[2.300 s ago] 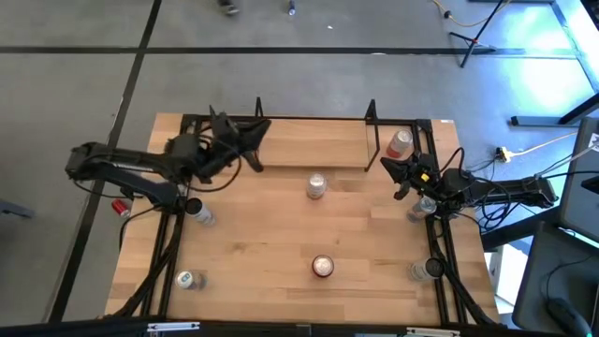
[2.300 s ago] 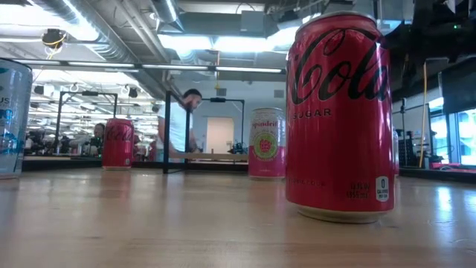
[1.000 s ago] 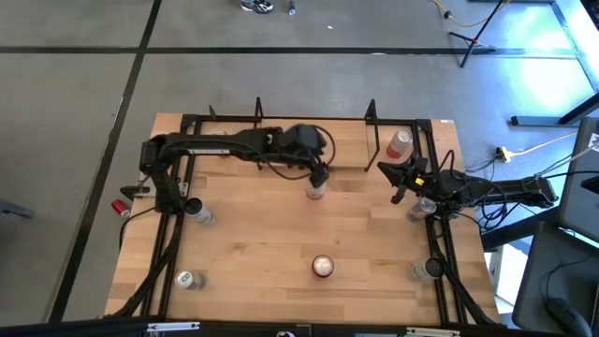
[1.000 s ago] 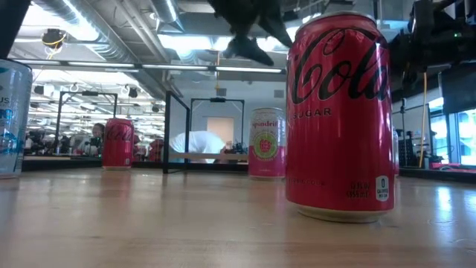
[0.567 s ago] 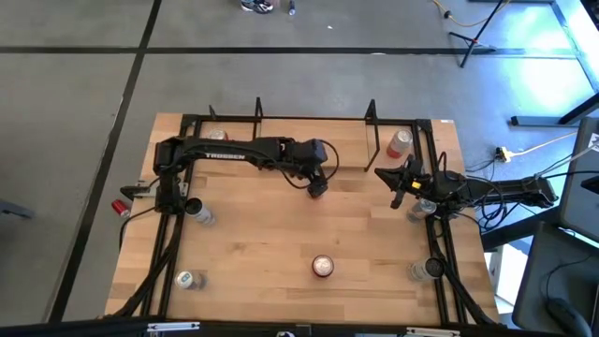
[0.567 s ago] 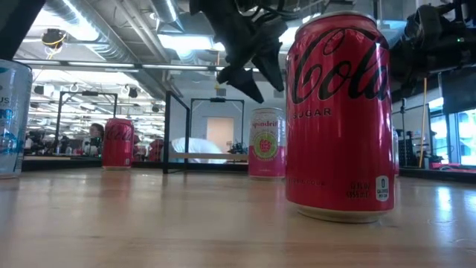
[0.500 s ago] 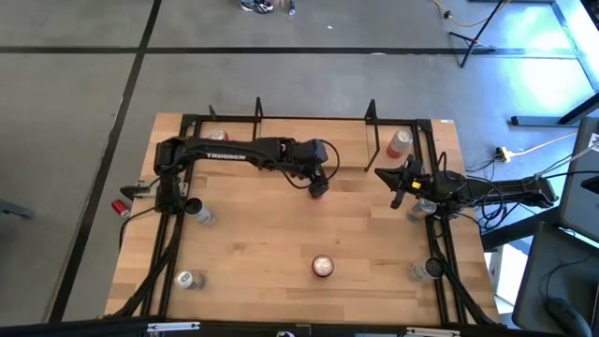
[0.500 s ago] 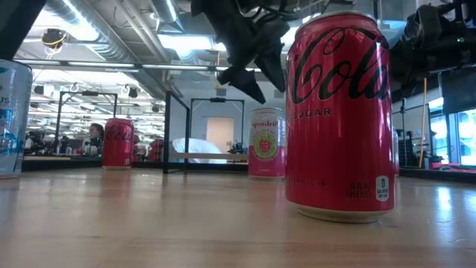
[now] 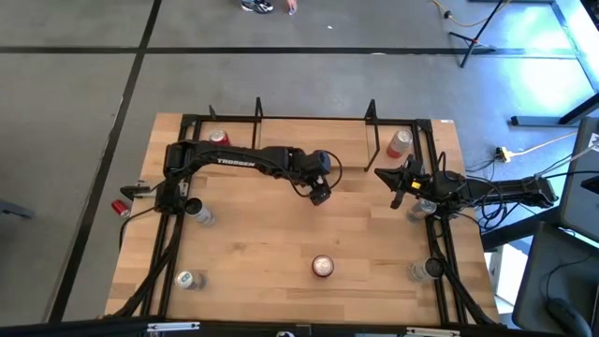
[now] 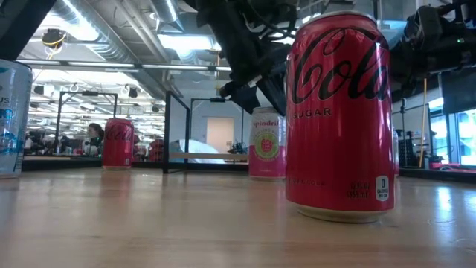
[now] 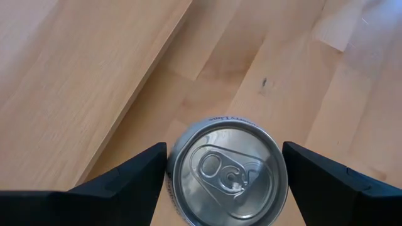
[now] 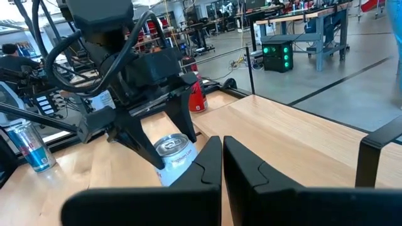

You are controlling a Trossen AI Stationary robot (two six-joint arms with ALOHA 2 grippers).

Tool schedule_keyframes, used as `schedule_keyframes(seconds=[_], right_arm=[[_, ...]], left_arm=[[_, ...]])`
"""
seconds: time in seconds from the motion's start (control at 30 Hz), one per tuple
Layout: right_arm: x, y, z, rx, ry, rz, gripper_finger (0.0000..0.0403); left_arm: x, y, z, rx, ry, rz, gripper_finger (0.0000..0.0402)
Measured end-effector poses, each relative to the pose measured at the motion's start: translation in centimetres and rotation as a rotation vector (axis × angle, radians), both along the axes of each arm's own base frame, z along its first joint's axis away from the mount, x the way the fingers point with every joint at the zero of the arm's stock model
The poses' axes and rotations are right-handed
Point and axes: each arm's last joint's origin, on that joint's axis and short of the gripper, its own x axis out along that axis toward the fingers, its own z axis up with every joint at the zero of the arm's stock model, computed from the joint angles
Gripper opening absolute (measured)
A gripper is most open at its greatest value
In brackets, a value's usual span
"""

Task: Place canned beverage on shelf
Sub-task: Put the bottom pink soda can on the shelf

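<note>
The can's top rim is between my left gripper's fingers in the left wrist view, so my left gripper will close on the can.
A pink-and-white can [image 11: 227, 172] stands upright on the tabletop just in front of the shelf [image 9: 309, 140], a low light-wood board with black rod frames at both ends. My left gripper [image 9: 320, 194] is open right over the can and hides it in the high view. Its two fingers [image 11: 135, 179] point down, one on either side of the can's top. The low view shows the can [image 10: 266, 145] below the fingers. The right wrist view also shows the can [image 12: 173, 157]. My right gripper [image 9: 391, 183] waits shut and empty at the right, near the shelf's right end. My left gripper's fingers come from above and stand close to two opposite sides of the can's top rim [image 11: 173, 164]. I cannot tell whether they touch it. The can stands upright on the table.
A red can [image 9: 322, 267] stands near the front middle and looms large in the low view [image 10: 341, 119]. Red cans [image 9: 217, 138] [image 9: 400, 142] stand beside the shelf's two ends. Silver cans [image 9: 199, 212] [image 9: 190, 279] [image 9: 426, 270] stand along the table's side rails.
My left gripper, which had swung in from the table's left, has come down over the pink-and-white can; its fingers now stand beside the can's top. The can has stayed in place.
</note>
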Motion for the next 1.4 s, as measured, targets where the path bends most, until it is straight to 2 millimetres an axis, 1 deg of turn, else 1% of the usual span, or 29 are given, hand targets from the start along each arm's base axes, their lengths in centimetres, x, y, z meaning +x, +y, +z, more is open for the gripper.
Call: schedule_keyframes(seconds=[0.27, 0.37, 0.47, 0.63, 0.67, 0.73, 0.83, 0.93, 1.03, 1.23, 1.3, 1.4], right_arm=[[0.0, 0.0, 0.0, -0.001, 0.000, -0.010, 0.0005], [0.0, 0.0, 0.0, -0.001, -0.001, -0.011, 0.0005], [0.0, 0.0, 0.0, 0.000, -0.003, -0.011, 0.0005], [0.0, 0.0, 0.0, 0.000, -0.002, -0.011, 0.0005], [0.0, 0.0, 0.0, 0.000, -0.003, -0.011, 0.0005], [0.0, 0.0, 0.0, -0.001, -0.001, -0.011, 0.0005], [0.0, 0.0, 0.0, -0.001, 0.004, -0.011, 0.0005], [0.0, 0.0, -0.1, -0.002, 0.015, -0.012, 0.0005], [0.0, 0.0, -0.1, -0.002, 0.015, -0.012, 0.0005], [0.0, 0.0, -0.1, -0.002, 0.016, -0.014, 0.0005], [0.0, 0.0, -0.1, -0.002, 0.016, -0.014, 0.0005], [0.0, 0.0, -0.1, -0.002, 0.016, -0.015, 0.0005]], left_arm=[[-0.2, 0.0, -0.2, 0.005, 0.033, -0.021, 0.0297], [-0.3, 0.0, -0.4, 0.004, 0.036, -0.021, 0.0291], [-0.3, 0.0, -0.4, 0.006, 0.037, -0.019, 0.0270], [-0.5, 0.0, 0.1, 0.021, 0.034, -0.018, 0.0215], [-0.6, 0.0, 0.3, 0.021, 0.032, -0.017, 0.0208], [-0.8, 0.0, 0.7, 0.026, 0.029, -0.013, 0.0205], [-1.6, 0.2, 1.7, 0.020, 0.029, -0.003, 0.0205], [-2.5, 0.5, 3.7, 0.019, -0.014, 0.019, 0.0207], [-3.7, 1.3, 5.8, 0.024, -0.057, 0.051, 0.0210], [-6.1, 3.5, 9.1, 0.042, -0.138, 0.121, 0.0212], [-6.8, 4.5, 9.8, 0.069, -0.146, 0.145, 0.0212], [-7.7, 6.3, 10.2, 0.105, -0.125, 0.172, 0.0213]])
